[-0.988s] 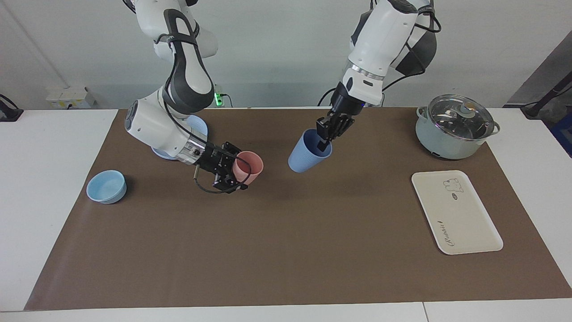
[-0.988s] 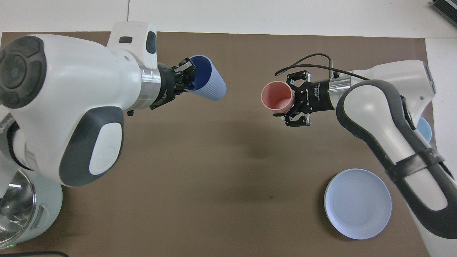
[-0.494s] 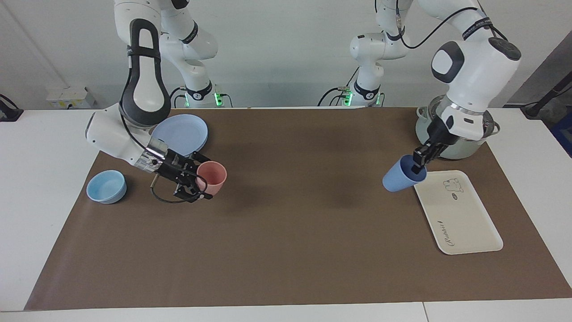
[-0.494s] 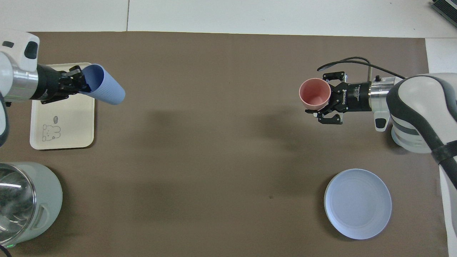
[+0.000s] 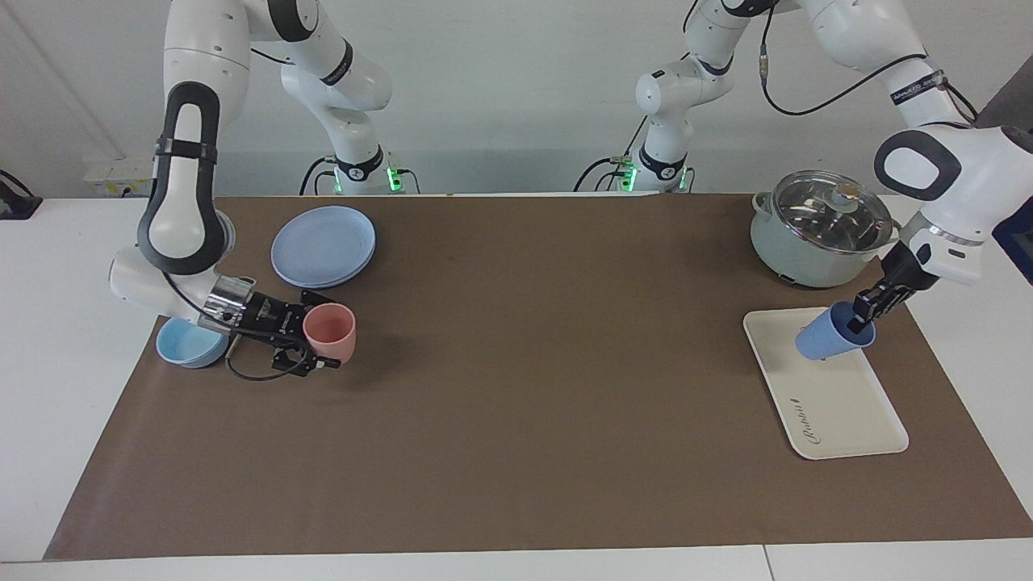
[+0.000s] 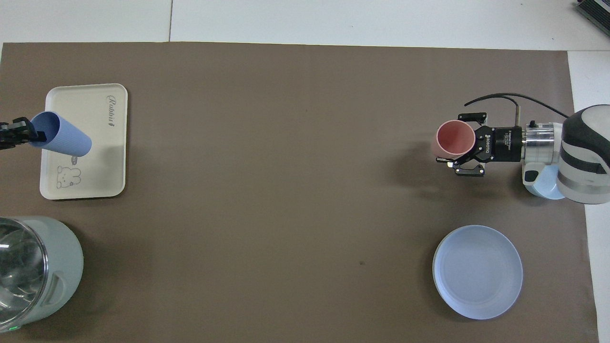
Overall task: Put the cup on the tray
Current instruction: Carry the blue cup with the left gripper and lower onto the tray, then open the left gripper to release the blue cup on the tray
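Observation:
My right gripper needs to keep holding the salmon-pink tumbler (image 6: 449,143) for now and should lower it about 6 cm before letting go, because the tumbler hangs above the brown mat in the overhead view.
The periwinkle cup (image 5: 831,336) hangs tilted in my left gripper (image 5: 858,321), which is shut on its rim. It is low over the end of the cream tray (image 5: 839,407) nearer the robots; I cannot tell whether its base touches. In the overhead view the cup (image 6: 66,139) covers the tray (image 6: 102,157) just above the bear drawing, with my left gripper (image 6: 27,136) at the frame's edge. My right gripper (image 5: 321,334) is shut on the salmon-pink tumbler (image 5: 332,343), low over the mat at the right arm's end; it also shows from overhead (image 6: 460,143).
A pale green pot with a glass lid (image 5: 821,230) stands beside the tray, nearer the robots. A round blue plate (image 5: 323,244) lies at the right arm's end. A light-blue bowl (image 5: 184,345) sits partly under the right arm's wrist.
My left gripper carried the blue cup from the table's middle to over the tray and lowered it. My right gripper moved the pink tumbler toward the right arm's end, beside the bowl.

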`<action>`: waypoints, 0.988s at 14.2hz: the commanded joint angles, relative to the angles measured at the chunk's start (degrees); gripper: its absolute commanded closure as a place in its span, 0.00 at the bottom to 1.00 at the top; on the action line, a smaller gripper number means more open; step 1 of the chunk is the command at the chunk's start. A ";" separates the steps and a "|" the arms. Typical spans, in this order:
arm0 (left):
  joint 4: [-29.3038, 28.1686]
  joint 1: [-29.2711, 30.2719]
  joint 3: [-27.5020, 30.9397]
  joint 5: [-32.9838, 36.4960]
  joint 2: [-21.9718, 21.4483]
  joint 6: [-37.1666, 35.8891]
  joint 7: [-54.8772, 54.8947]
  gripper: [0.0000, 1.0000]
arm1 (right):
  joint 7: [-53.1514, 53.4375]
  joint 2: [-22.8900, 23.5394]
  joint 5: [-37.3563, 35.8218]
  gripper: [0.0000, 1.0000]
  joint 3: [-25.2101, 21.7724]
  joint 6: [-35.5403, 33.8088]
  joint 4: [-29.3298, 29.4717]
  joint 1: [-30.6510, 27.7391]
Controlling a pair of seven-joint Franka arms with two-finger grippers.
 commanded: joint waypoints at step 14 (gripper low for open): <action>-2.20 -12.77 -1.35 10.99 -12.85 -13.23 -3.48 0.00 | -10.16 6.95 -0.03 1.00 0.46 1.19 1.91 -3.76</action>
